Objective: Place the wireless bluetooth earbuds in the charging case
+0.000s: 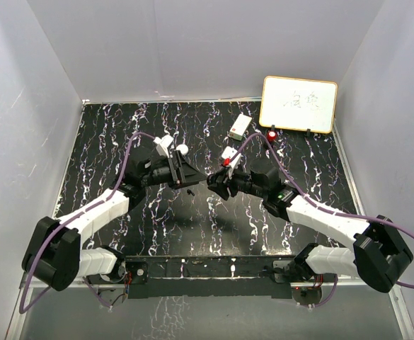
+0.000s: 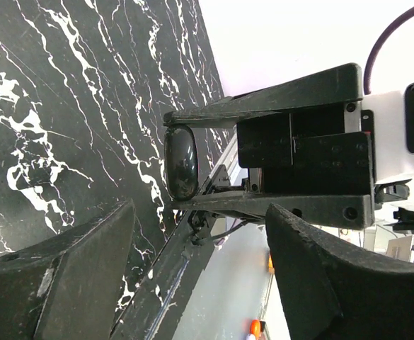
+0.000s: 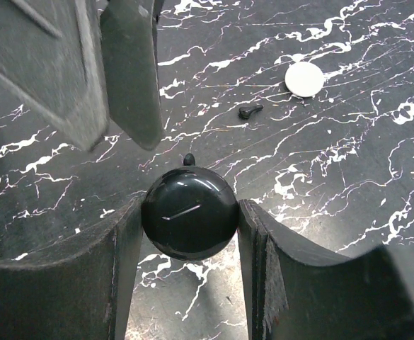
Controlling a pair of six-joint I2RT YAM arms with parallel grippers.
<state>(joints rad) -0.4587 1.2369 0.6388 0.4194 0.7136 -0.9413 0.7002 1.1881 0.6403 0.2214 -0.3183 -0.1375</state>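
Observation:
My left gripper reaches the charging case (image 3: 189, 212) next and grabs it by its exposed narrow side (image 3: 188, 178), which leaves it free to open for inserting the earbuds.
My right gripper (image 3: 189, 221) is shut on a glossy black round charging case (image 3: 189, 212), holding it closed well above the black marbled table. It shows in the top view (image 1: 219, 183) at the table's middle. My left gripper (image 2: 199, 280) is open and empty, facing the right gripper and the black case (image 2: 181, 161) from close by; it shows in the top view (image 1: 190, 173). One tiny black earbud (image 3: 250, 110) lies on the table beyond the case. Another black earbud (image 3: 188, 159) peeks out just behind the case. I cannot make out any white earbuds.
A white round puck (image 3: 304, 78) lies past the earbud, and shows in the top view (image 1: 182, 149). A white block (image 1: 239, 126), a red-tipped item (image 1: 272, 133) and a small whiteboard (image 1: 299, 104) stand at the back right. Grey walls surround the table.

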